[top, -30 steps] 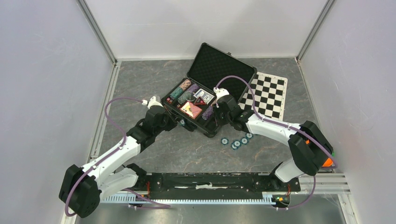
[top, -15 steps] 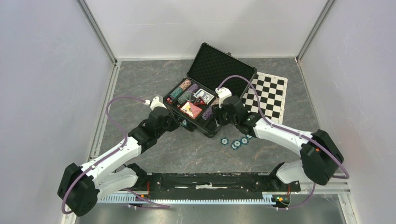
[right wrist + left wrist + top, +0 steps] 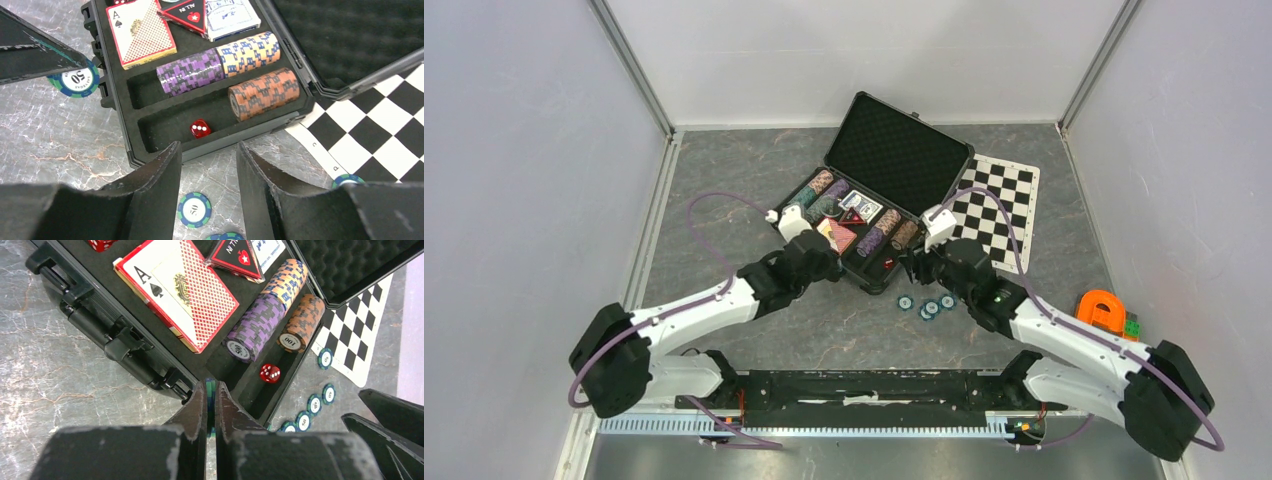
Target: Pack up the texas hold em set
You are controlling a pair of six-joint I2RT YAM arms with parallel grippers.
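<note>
The teal chip hangs short of the purple stack's empty slot end and would end on the tabletop if I opened now, so my left gripper should first move it about 4 cm to the right and about 3 cm outward, to that slot end, before letting go.
The black case (image 3: 879, 282) lies open, its foam lid (image 3: 894, 150) propped back. Inside are a red card deck (image 3: 185, 295), a blue deck (image 3: 232, 12), purple (image 3: 190, 71), yellow-blue (image 3: 252, 50) and brown (image 3: 265, 92) chip stacks, and a red die (image 3: 200, 128). My left gripper (image 3: 830, 266) (image 3: 211, 386) is shut on a teal "50" chip (image 3: 77, 79) just outside the case's front wall. My right gripper (image 3: 913, 270) (image 3: 209, 150) stands open over the table at the case's right end, above a loose teal chip (image 3: 194, 209).
Several more teal chips (image 3: 929, 305) lie on the table by the case's near corner. A black-and-white chequered mat (image 3: 999, 205) lies right of the case. An orange e-shaped piece (image 3: 1104, 310) sits at the right. Grey walls close in both sides.
My right gripper has drawn back out of the case toward the near right, and its jaws have opened. My left gripper has slid right along the case's front, still holding its chip.
</note>
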